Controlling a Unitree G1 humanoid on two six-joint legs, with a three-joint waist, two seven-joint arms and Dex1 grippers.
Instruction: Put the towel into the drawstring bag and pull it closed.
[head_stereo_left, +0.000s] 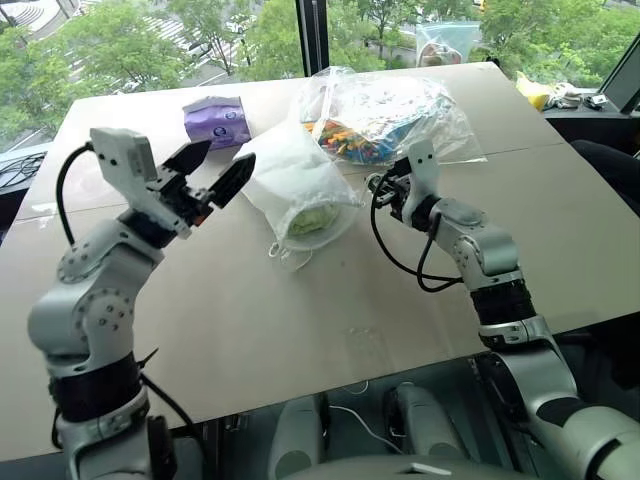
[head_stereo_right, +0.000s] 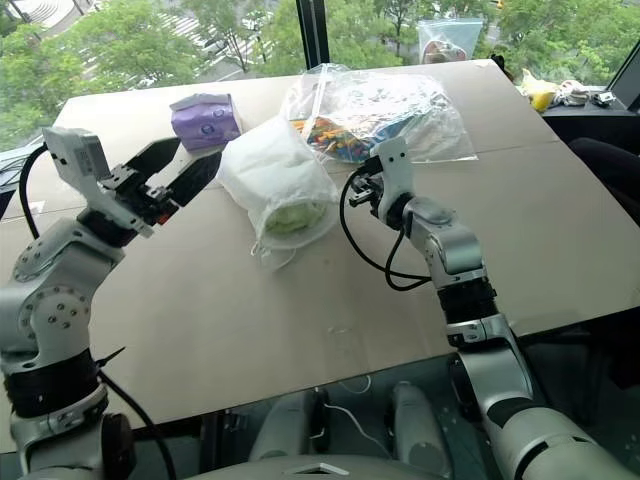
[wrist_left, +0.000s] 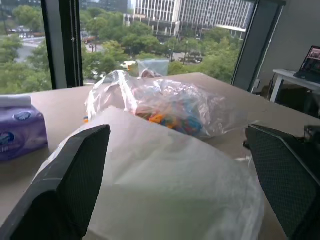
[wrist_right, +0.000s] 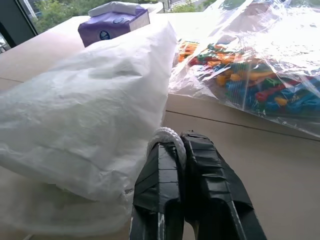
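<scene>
Next, my left gripper grabs the thin cord loop at the bag's opening (head_stereo_left: 284, 262), since the towel is inside, the bag (head_stereo_left: 293, 180) is still open and my right gripper already holds the other cord loop.
The drawstring bag (head_stereo_left: 295, 175), milky white and bulging, lies on the table's middle with its mouth toward me. The pale-green towel (head_stereo_left: 312, 216) shows through its thin wall near the mouth. A loose loop of white cord (head_stereo_left: 283, 251) trails from the mouth. My left gripper (head_stereo_left: 225, 165) hovers open just left of the bag, jaws spread wide, holding nothing; in the left wrist view its fingers (wrist_left: 75, 180) frame the bag (wrist_left: 170, 190). My right gripper (wrist_right: 175, 145) is on the bag's right, shut on a white cord (wrist_right: 172, 136) of the bag.
A purple tissue pack (head_stereo_left: 217, 120) stands behind the bag on the left. A clear crinkly bag of colourful items (head_stereo_left: 390, 110) lies behind it on the right. Small objects (head_stereo_left: 540, 93) sit at the table's far right corner. The brown tabletop (head_stereo_left: 300, 320) is bare toward me.
</scene>
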